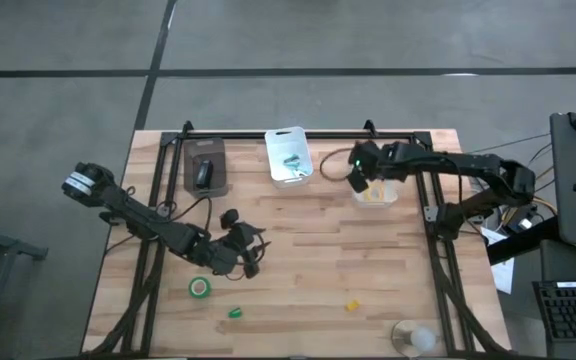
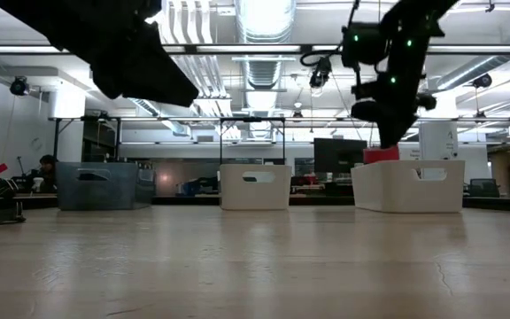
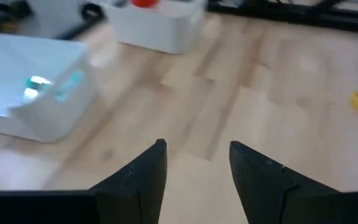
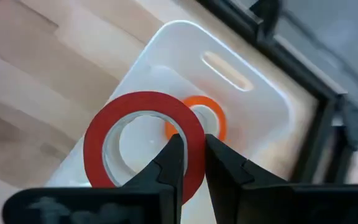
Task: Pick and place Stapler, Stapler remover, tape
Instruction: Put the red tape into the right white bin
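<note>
My left gripper is to grab the green tape roll by its ring's side (image 1: 206, 288) next, and it will then hand the roll to my right gripper, which will bring it to the white bin with the other tape.
My right gripper (image 1: 358, 180) is shut on a red tape roll (image 4: 138, 146) above a white bin (image 1: 380, 193) at the table's far right. An orange tape roll (image 4: 213, 121) lies in that bin. My left gripper (image 1: 246, 255) is open and empty above the bare table left of centre, as its wrist view shows (image 3: 196, 146). A green tape roll (image 1: 200, 288) lies flat on the table near it, toward the near edge. A small yellow thing (image 1: 351, 304) lies near the front. My right gripper pinches the red roll's ring wall (image 4: 194, 163). One finger (image 4: 171, 158) is inside the roll's open centre and the other (image 4: 224, 165) is outside. The fingers point down from above. The roll is lifted clear, above the white bin (image 4: 253, 106).
A middle white bin (image 1: 288, 156) holds a teal thing (image 3: 39, 87). A dark tray (image 1: 205, 166) at the far left holds a dark thing. A small green piece (image 1: 235, 312) and a thing with a round white top are near the front edge. Black rails run along both sides.
</note>
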Controlling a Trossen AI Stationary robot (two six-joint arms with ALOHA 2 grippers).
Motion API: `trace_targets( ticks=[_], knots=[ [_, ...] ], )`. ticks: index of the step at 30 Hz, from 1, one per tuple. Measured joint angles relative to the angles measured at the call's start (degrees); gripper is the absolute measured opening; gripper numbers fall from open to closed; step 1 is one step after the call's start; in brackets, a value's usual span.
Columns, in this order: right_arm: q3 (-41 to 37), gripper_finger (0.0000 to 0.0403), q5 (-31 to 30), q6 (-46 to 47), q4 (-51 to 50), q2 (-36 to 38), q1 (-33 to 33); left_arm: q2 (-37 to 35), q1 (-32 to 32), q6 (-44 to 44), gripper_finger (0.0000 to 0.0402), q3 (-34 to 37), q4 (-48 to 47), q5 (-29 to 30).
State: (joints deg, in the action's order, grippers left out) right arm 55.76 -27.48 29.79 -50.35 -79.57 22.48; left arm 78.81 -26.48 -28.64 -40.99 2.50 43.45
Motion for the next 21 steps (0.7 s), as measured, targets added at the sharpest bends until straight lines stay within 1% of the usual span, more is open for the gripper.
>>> trace_targets(
  ticks=[3,4,8,11,15,18,21],
  knots=[
    [-2.30,0.0047,5.59,-3.88,5.77,-0.30,4.60,0.00,-0.02,-0.67,0.0177,-0.01,-1.15,-6.84],
    [-2.69,0.0047,6.57,-4.65,6.79,-0.74,6.00,0.00,-0.02,-1.11,0.0177,-0.02,-1.99,-9.49],
    [-3.28,0.0049,6.43,-6.25,6.34,-3.08,10.40,0.00,-0.11,-3.05,0.0177,0.00,-5.74,-21.52],
    [-3.52,0.0049,6.36,-6.68,6.30,-4.61,12.10,0.00,-0.81,-5.01,0.0177,0.00,-9.79,-29.44],
    [-3.52,0.0062,6.56,-7.31,6.32,-6.36,12.39,0.00,-1.65,-9.69,0.0177,-0.53,-16.57,-33.98],
    [-3.53,0.0091,6.52,-7.74,6.14,-6.78,12.28,0.00,-2.41,-14.65,0.0177,-2.08,-26.13,-36.89],
    [-3.54,0.0129,6.01,-7.74,6.18,-6.42,12.28,-0.05,-3.87,-20.19,0.0177,-3.92,-34.99,-39.86]
  ],
)
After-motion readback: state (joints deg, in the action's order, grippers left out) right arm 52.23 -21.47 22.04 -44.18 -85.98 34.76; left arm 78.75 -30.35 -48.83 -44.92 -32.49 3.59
